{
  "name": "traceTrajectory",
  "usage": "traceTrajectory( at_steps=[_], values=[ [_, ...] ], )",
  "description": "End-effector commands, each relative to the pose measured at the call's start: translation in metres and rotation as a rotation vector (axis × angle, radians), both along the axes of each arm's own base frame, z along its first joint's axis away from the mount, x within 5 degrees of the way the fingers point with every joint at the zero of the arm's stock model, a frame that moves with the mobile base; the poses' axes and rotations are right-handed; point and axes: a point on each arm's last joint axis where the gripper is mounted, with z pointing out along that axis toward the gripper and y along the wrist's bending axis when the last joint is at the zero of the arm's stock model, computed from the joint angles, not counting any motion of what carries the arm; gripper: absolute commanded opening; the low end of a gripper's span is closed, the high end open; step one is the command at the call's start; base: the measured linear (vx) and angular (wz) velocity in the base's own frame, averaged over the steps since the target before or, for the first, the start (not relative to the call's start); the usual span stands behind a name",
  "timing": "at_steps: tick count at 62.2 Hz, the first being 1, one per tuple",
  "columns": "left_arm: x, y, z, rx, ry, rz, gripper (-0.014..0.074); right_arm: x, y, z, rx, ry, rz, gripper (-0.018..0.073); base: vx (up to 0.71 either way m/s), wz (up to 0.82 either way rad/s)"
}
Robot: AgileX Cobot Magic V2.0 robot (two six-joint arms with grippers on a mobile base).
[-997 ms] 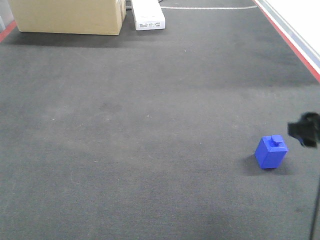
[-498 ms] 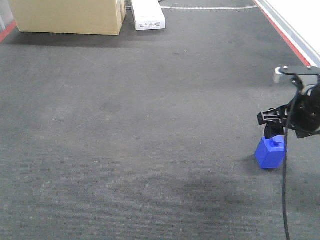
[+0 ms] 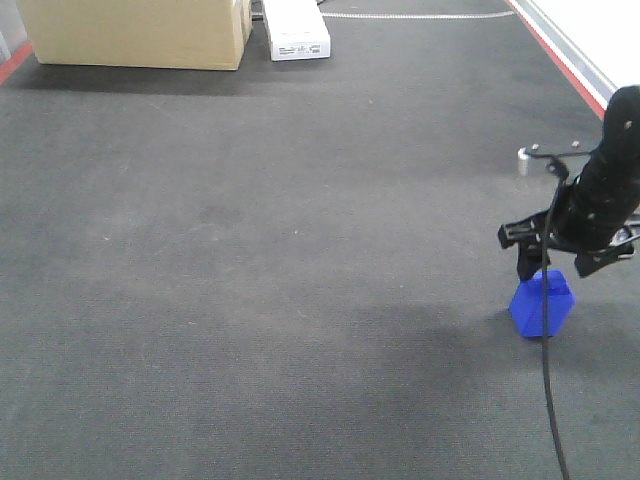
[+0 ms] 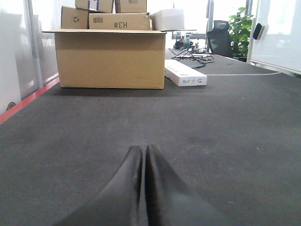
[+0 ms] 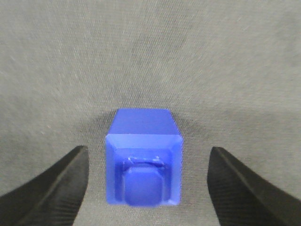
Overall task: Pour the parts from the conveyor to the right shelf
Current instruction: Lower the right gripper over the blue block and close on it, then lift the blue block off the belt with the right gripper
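Observation:
The blue part needs to go to the shelf, so my right gripper should next grab it by its box-shaped body (image 5: 144, 149). Its raised round knob (image 5: 143, 184) stays free.
A small blue box-shaped part (image 3: 541, 306) with a raised round knob on top stands on the dark grey carpet at the right. In the right wrist view the blue part (image 5: 143, 160) sits between my fingers, touching neither. My right gripper (image 5: 147, 162) is open and hangs just above the part; it also shows in the front view (image 3: 548, 262). My left gripper (image 4: 143, 151) is shut and empty, low over bare carpet. No conveyor or shelf is in view.
A large cardboard box (image 3: 135, 32) stands at the far left, with a flat white box (image 3: 296, 30) beside it. A red and white strip (image 3: 580, 75) runs along the right edge. More cartons (image 4: 110, 19) are stacked on top of the large box.
My right arm has come in from the right edge and moved down over the blue part, now covering its top. The part has not moved.

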Motion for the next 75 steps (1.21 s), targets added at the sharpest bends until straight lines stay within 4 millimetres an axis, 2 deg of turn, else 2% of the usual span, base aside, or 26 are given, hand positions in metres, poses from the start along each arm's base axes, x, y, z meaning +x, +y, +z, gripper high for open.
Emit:
traceTrajectory(
  at_steps=[1, 11, 18, 24, 32, 40, 44, 53, 75],
  values=[
    [0.000, 0.000, -0.003, -0.010, -0.054, -0.001, -0.0006, 0.002, -0.002, 0.014, 0.001, -0.041, 0.007, 0.0512, 0.00, 0.00],
    [0.000, 0.000, -0.003, -0.010, -0.054, -0.001, -0.0006, 0.006, -0.001, 0.000, 0.005, -0.001, 0.006, 0.0501, 0.00, 0.00],
    [0.000, 0.000, -0.003, -0.010, -0.054, -0.001, -0.0006, 0.008, -0.001, -0.004, 0.004, 0.004, 0.006, 0.0448, 0.00, 0.00],
    [0.000, 0.000, -0.003, -0.010, -0.054, -0.001, -0.0006, 0.009, -0.001, -0.004, 0.004, -0.011, 0.006, 0.0344, 0.00, 0.00],
    [0.000, 0.000, -0.003, -0.010, -0.054, -0.001, -0.0006, 0.010, -0.001, -0.004, 0.004, -0.022, 0.006, 0.0160, 0.00, 0.00],
    [0.000, 0.000, -0.003, -0.010, -0.054, -0.001, -0.0006, 0.006, 0.000, 0.003, 0.015, -0.028, 0.004, -0.0005, 0.00, 0.00],
    [0.000, 0.000, -0.003, -0.010, -0.054, -0.001, -0.0006, 0.002, 0.001, 0.012, 0.026, -0.060, 0.003, -0.0013, 0.00, 0.00],
    [0.000, 0.000, -0.003, -0.010, -0.054, -0.001, -0.0006, -0.025, 0.001, 0.036, 0.028, -0.217, -0.001, -0.0009, 0.00, 0.00],
    [0.000, 0.000, -0.003, -0.010, -0.054, -0.001, -0.0006, -0.126, 0.003, 0.073, 0.052, -0.557, -0.003, -0.0008, 0.00, 0.00]
  ],
)
